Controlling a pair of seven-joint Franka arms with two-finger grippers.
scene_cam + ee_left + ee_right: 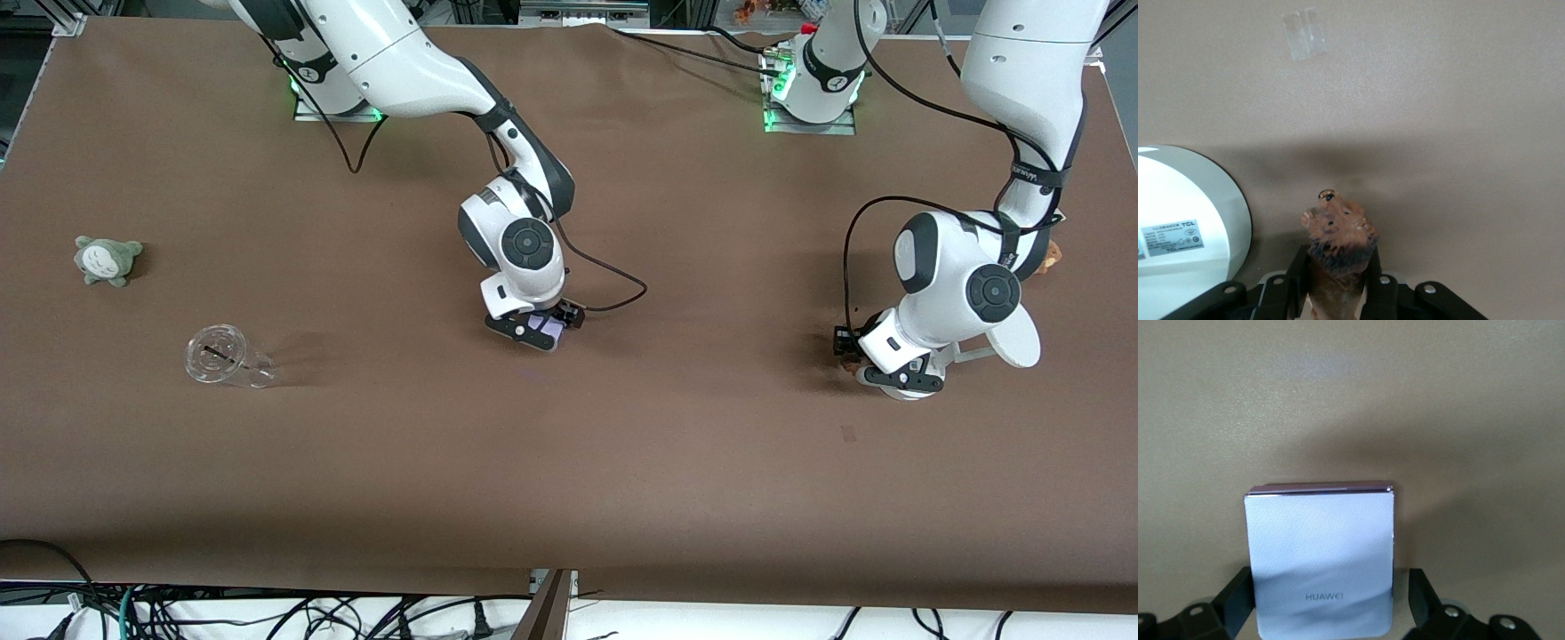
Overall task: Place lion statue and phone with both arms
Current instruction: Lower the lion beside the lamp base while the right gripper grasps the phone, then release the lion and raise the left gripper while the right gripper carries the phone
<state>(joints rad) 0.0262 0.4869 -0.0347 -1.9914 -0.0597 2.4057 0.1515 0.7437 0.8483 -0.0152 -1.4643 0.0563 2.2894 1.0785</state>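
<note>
My left gripper releases the lion statue now, since the statue's lower edge is down at the tabletop beside the white round stand, so the statue would stay there.
The phone (1319,553), a pale lavender rectangle with a purple edge, lies low at the table's middle between the fingers of my right gripper (1328,579). One finger is against its side and the other finger (1418,587) stands a little apart from it, so the gripper is open. In the front view the phone (548,328) shows under the right gripper (536,332). My left gripper (1336,260) is shut on the reddish-brown lion statue (1338,230), head pointing outward, low over the table. In the front view the lion statue (851,363) peeks out beside the left gripper (876,373).
A white round stand (1013,338) sits right beside the left gripper; its disc (1185,220) fills a corner of the left wrist view. A brown plush (1052,256) is partly hidden by the left arm. A grey-green plush (108,260) and a clear cup (222,357) on its side lie toward the right arm's end.
</note>
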